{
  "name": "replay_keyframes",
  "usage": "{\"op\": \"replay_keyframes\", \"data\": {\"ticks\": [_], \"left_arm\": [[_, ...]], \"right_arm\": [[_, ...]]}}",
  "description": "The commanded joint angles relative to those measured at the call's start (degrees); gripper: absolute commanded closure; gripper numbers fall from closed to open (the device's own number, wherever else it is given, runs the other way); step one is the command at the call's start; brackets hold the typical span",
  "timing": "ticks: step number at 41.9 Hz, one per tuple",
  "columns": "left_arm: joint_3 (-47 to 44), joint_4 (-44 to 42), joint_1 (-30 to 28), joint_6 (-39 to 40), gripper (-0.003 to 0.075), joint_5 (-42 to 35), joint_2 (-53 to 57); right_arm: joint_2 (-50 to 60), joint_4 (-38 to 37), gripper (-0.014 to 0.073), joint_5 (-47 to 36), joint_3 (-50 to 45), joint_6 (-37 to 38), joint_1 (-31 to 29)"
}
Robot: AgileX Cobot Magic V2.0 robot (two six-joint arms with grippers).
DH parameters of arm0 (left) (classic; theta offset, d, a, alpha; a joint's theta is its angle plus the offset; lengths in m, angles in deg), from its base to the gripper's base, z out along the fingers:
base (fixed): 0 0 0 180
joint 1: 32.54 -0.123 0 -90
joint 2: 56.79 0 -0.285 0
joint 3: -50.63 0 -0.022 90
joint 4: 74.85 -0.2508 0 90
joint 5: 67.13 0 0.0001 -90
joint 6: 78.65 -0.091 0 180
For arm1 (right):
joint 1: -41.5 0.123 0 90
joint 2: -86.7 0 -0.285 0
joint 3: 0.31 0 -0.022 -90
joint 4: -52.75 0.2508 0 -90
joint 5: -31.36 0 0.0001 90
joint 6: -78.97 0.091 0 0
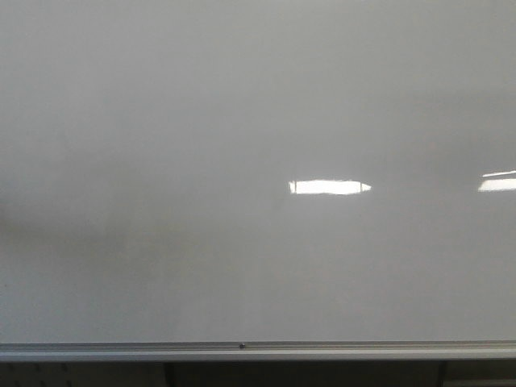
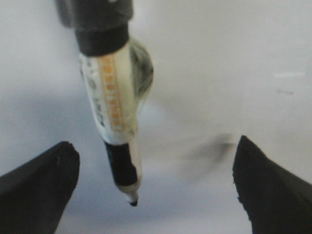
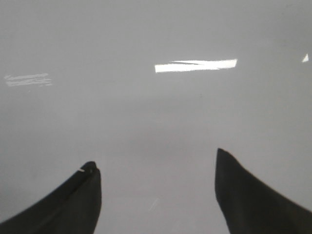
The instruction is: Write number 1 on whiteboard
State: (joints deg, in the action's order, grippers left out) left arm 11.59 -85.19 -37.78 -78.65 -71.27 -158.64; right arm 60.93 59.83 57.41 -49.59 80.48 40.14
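Note:
The marker's black collar [image 2: 122,164] hangs between my left gripper's fingers in the left wrist view, so closing now would hold the marker and my left gripper should close.
The whiteboard [image 1: 201,161] is glossy pale grey and fills the front view; neither gripper shows there. The number 1 is out of view in every frame. In the left wrist view a white marker [image 2: 114,107] with an orange label and a black collar hangs from above, its black tip [image 2: 133,202] pointing at the whiteboard [image 2: 234,63]. My left gripper [image 2: 154,141] is open, its dark fingers wide apart on either side of the marker and not touching it. My right gripper [image 3: 155,157] is open over the bare whiteboard [image 3: 146,112] with nothing between its fingers.
A silver metal strip [image 1: 242,351] runs along the board's lower edge, with dark space under it. Bright light reflections [image 1: 329,187] lie on the board at mid-right and at the right edge. The marker's blurred shadow [image 2: 209,148] falls apart from its tip.

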Motion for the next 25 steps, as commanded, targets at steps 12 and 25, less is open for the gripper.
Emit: {"op": "replay_keyframes", "data": {"ticks": [12,25], "left_arm": [[1.66,-1.88,0.00,0.00,0.0281,-6.22,1.78],[1.66,-1.88,0.00,0.00,0.0662,-4.51,1.78]], "right_arm": [[-0.94,-0.22,0.0071,-4.33,2.11,-0.29,0.15],[-0.94,-0.22,0.0071,-4.33,2.11,-0.29,0.15]]}}
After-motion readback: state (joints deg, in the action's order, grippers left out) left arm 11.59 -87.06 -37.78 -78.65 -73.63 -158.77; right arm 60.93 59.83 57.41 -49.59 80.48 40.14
